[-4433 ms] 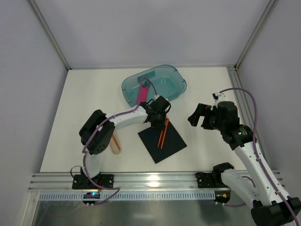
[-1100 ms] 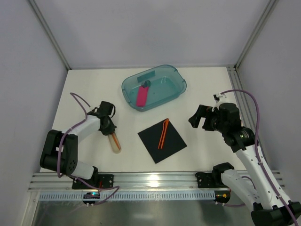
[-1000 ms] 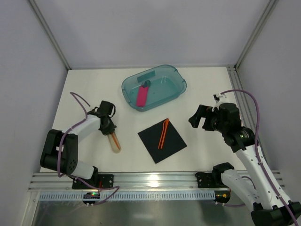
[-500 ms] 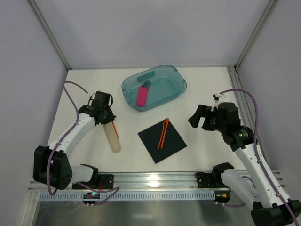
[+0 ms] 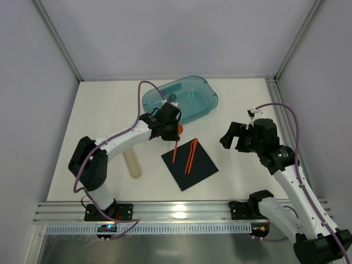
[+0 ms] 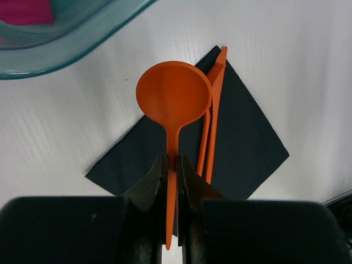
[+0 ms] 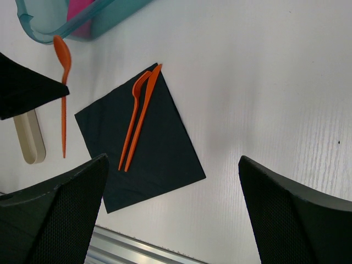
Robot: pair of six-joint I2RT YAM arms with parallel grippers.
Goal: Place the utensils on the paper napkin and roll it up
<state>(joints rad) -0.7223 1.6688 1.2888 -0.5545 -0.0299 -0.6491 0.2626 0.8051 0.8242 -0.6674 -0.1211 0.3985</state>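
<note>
I will lower the spoon about 7 cm and move it about 6 cm to the right, toward the fork, before I open my left gripper. The spoon (image 5: 176, 146) is high above the napkin's edge and would fall partly onto the empty table.
The black paper napkin (image 5: 192, 168) lies flat at the table's middle. An orange fork and knife (image 5: 191, 155) lie side by side on it. My left gripper (image 5: 170, 131) is shut on the handle of an orange spoon (image 5: 176, 146) and holds it over the napkin's upper left edge, bowl toward the tub. In the left wrist view the spoon (image 6: 174, 93) sits between my fingers (image 6: 157, 176), above the napkin (image 6: 247, 148) and beside the fork and knife (image 6: 212, 126). My right gripper (image 5: 231, 137) is open and empty, to the right of the napkin (image 7: 159, 159).
A teal translucent tub (image 5: 203, 93) stands behind the napkin, with a pink bar (image 7: 80, 14) inside. A pale beige open tray (image 5: 132, 163) lies left of the napkin. The metal rail (image 5: 176, 212) runs along the near edge.
My left gripper has swung from the beige tray at the left over to the napkin's upper left edge, with the orange spoon in it. The right arm has not moved.
</note>
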